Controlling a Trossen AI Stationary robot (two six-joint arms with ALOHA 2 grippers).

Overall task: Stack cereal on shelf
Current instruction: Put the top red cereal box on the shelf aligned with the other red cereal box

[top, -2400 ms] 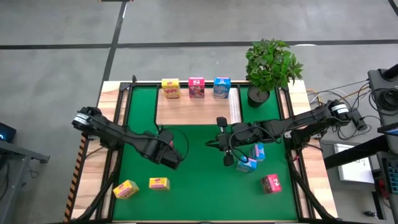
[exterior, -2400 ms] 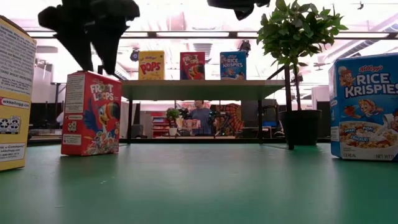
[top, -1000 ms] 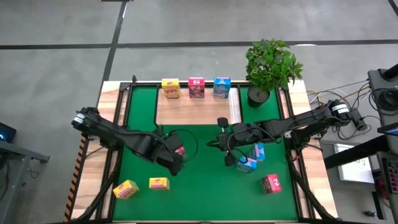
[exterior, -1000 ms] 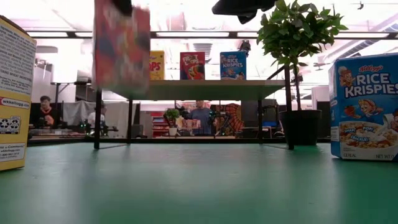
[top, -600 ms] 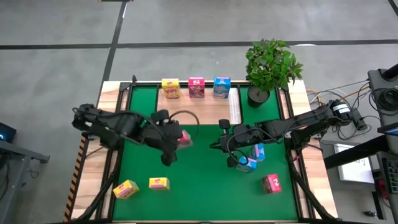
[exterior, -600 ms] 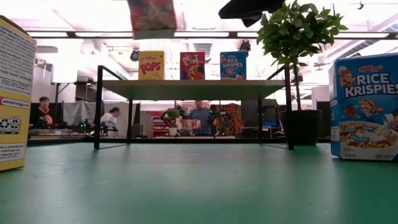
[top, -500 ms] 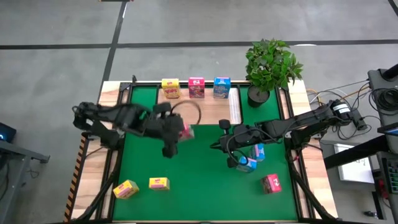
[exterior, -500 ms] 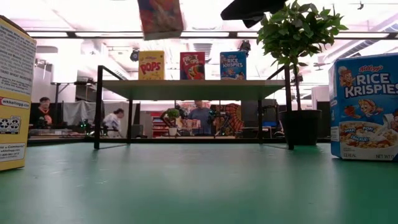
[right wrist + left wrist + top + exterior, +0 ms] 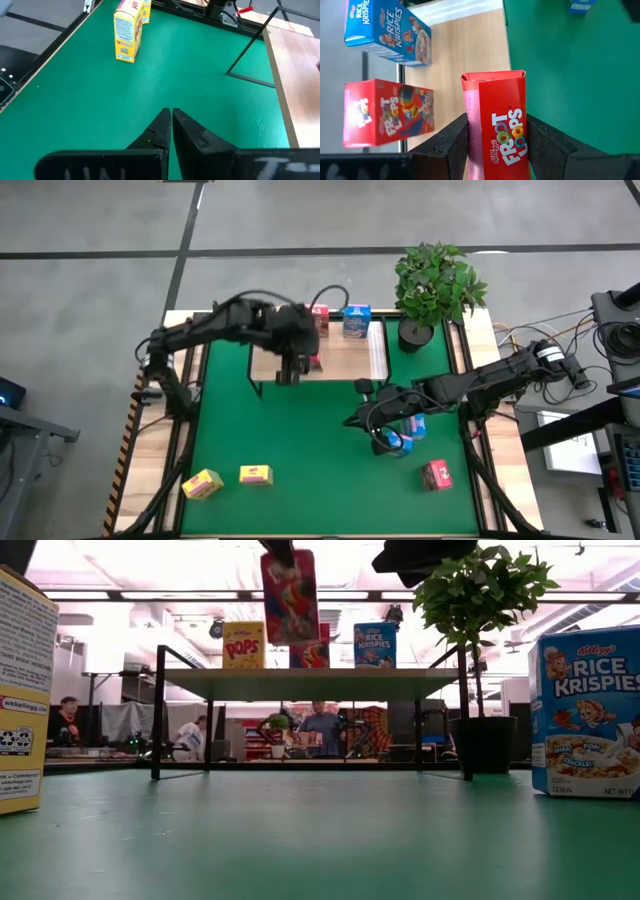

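Note:
The Froot Loops box hangs above the light-wood shelf [image 9: 345,356] [image 9: 455,62], across its front edge. The box should go about 8 cm across, toward the other Froot Loops box, and about 4 cm down onto the shelf next, before my left gripper releases it.
My left gripper [image 9: 297,366] is over the light-wood shelf [image 9: 345,356], shut on a pink-red Froot Loops box [image 9: 290,597]. The box hangs above the board, in front of the row along the shelf's far edge: a yellow box [image 9: 243,644], a pink-red box [image 9: 387,112] and a blue box [image 9: 356,320]. My right gripper [image 9: 171,120] is shut and empty, hovering over the green mat beside two blue boxes [image 9: 405,433]. Two yellow boxes [image 9: 228,480] and a pink-red box [image 9: 437,474] stand on the mat. My left gripper pinches the Froot Loops box near its top end [image 9: 495,150] between the two fingers [image 9: 451,145], one on each of two opposite sides. The fingers come from above. The box hangs upright below them, slightly tilted, its bottom clear of the shelf board.
A potted plant [image 9: 435,285] stands at the far right corner beside the shelf's white strip [image 9: 377,352]. The shelf rests on thin black legs [image 9: 158,710]. People sit in the room beyond the table [image 9: 322,728].
My left gripper has risen with the Froot Loops box and swung toward the far edge, from above the mat to above the shelf. The box, earlier lifted off the mat, now hangs over the board near the row of boxes. My right gripper has drifted slightly toward the near edge.

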